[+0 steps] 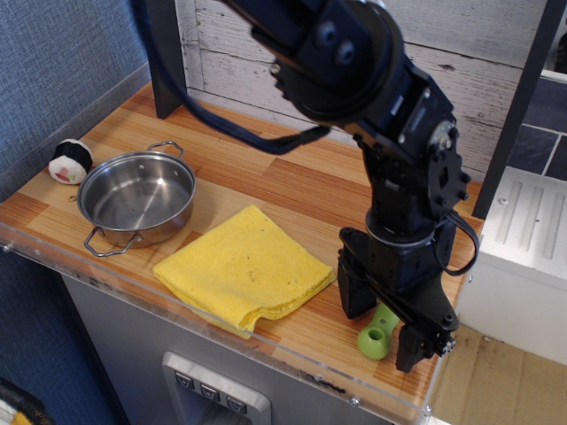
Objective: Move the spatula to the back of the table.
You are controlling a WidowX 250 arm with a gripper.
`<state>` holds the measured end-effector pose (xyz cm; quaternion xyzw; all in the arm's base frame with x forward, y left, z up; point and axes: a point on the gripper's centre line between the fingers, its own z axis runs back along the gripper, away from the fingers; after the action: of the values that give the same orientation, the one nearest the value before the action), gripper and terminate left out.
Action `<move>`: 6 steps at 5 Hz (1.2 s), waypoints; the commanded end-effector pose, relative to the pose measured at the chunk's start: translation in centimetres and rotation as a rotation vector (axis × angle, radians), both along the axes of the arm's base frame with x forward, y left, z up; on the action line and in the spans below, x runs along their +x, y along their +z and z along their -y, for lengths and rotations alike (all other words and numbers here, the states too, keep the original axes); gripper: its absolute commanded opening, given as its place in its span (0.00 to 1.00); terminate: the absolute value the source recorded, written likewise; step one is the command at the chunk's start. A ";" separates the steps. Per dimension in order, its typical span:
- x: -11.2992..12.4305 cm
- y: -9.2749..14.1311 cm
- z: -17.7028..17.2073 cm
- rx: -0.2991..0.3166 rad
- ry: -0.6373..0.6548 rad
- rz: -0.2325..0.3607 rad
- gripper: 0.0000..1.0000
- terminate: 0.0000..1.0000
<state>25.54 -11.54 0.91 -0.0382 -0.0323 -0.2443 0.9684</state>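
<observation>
The spatula needs to go to the back of the table, so my gripper will next grab it by its lime-green handle (376,336).
The spatula's lime-green handle (376,336), with the hole at its end, lies near the front right corner of the wooden table (266,173). Its grey blade is hidden under the arm. My black gripper (383,329) is lowered right over the handle, its fingers (354,292) straddling it on either side. The jaws stand apart around the handle and are not closed on it.
A folded yellow cloth (244,270) lies left of the gripper. A steel pot (137,199) sits at the front left, with a small black-and-white toy (69,159) beside it. A dark post (164,57) stands at the back left. A white ribbed surface (532,230) lies right of the table.
</observation>
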 end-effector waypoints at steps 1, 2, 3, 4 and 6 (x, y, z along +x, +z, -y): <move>0.5 0.1 0.2 0.015 0.004 0.041 0.00 0.00; 0.4 0.4 0.2 0.017 0.020 0.049 0.00 0.00; 0.5 0.7 0.2 0.012 0.024 0.059 0.00 0.00; 0.4 1.2 -0.2 0.005 0.033 0.072 0.00 0.00; 0.8 2.7 -1.6 -0.013 0.020 0.113 0.00 0.00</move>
<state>25.96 -9.91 2.39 -0.0277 -0.0640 -0.2368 0.9691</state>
